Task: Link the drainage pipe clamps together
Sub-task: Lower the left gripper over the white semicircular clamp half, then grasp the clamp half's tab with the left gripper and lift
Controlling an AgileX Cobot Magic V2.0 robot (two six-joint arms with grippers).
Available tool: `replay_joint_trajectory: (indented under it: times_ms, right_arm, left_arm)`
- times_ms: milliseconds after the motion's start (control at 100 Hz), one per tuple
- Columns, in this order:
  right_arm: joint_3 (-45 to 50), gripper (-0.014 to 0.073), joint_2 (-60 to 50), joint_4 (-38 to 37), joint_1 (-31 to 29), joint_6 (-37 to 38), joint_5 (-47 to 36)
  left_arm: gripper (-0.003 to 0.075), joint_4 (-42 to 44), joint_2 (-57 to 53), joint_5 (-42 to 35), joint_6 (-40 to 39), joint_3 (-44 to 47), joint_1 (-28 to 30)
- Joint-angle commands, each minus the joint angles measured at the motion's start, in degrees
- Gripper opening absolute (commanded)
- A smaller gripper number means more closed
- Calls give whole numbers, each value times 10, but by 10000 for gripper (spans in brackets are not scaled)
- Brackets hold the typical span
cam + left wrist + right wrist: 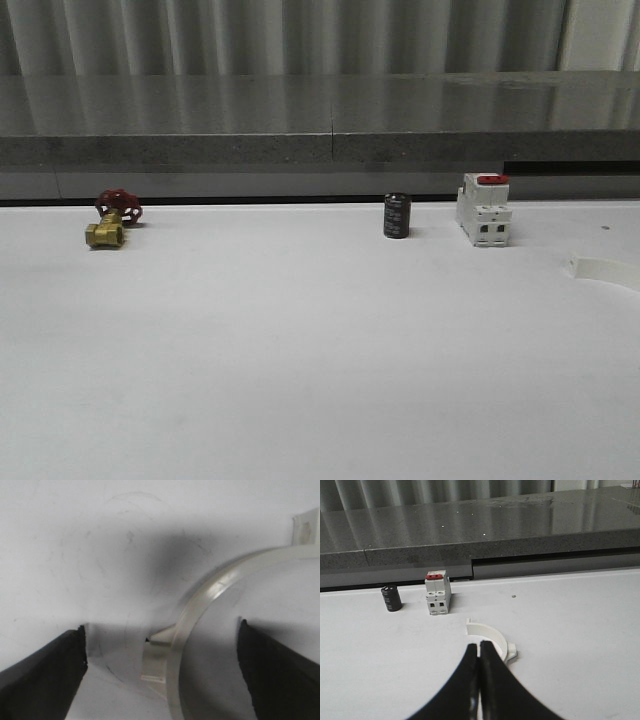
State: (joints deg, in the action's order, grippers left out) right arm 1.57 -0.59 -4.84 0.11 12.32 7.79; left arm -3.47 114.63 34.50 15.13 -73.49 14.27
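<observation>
My left gripper's fingers are beside the clamp's outer tab [156,660], around its arc [192,610], so they would hold the drainage pipe clamp if I closed now.
In the left wrist view a white half-ring drainage pipe clamp [210,595] lies on the white table, its arc and small outer tab running between my fingers. My left gripper [162,650] is open and straddles it, one black finger [40,675] outside the arc and the other inside, neither touching. A second clamp half [492,632] lies flat on the table just beyond my right gripper [480,647], which is shut with nothing in it. In the front view a white clamp piece [605,270] shows at the table's right edge.
A white breaker with a red top [484,208] [438,595] and a black cylinder [397,216] [391,598] stand at the back of the table. At back left lies a brass valve with a red handle [113,220]. A grey stone ledge [320,130] runs behind.
</observation>
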Motion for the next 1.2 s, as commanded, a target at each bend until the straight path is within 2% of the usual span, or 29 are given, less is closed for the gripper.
replay_joint_trajectory:
  times_ms: [0, 80, 150, 250, 310, 410, 610, 870, 1020, 1190]
  right_arm:
    - [-9, -67, -12, 0, -4, -1, -44]
    - [-9, -67, -12, 0, -4, -1, -44]
    - [-9, -67, -12, 0, -4, -1, -44]
    - [-9, -67, -12, 0, -4, -1, -44]
    - [-9, -67, -12, 0, -4, -1, -44]
    - [-9, -67, -12, 0, -4, -1, -44]
    - [-9, -67, -12, 0, -4, -1, -44]
    - [-9, -67, -12, 0, -4, -1, -44]
    - [-9, -67, -12, 0, -4, -1, -44]
    - [-9, -67, -12, 0, -4, -1, -44]
  left_arm:
    - [590, -3, -27, -13, 0, -15, 1]
    - [536, -3, -27, -13, 0, -15, 1]
    - [434, -3, -27, -12, 0, -15, 1]
    - [231, -21, -27, -11, 0, -15, 1]
    - [134, -26, -27, -9, 0, -15, 1]
    - [50, -32, -27, 0, 0, -15, 1]
    - [29, -43, -31, 33, 0, -15, 1]
    - [29, -133, -75, 94, -12, -15, -10]
    - [29, -132, -118, 120, -54, -15, -53]
    - [30, -132, -157, 128, -124, -15, -150]
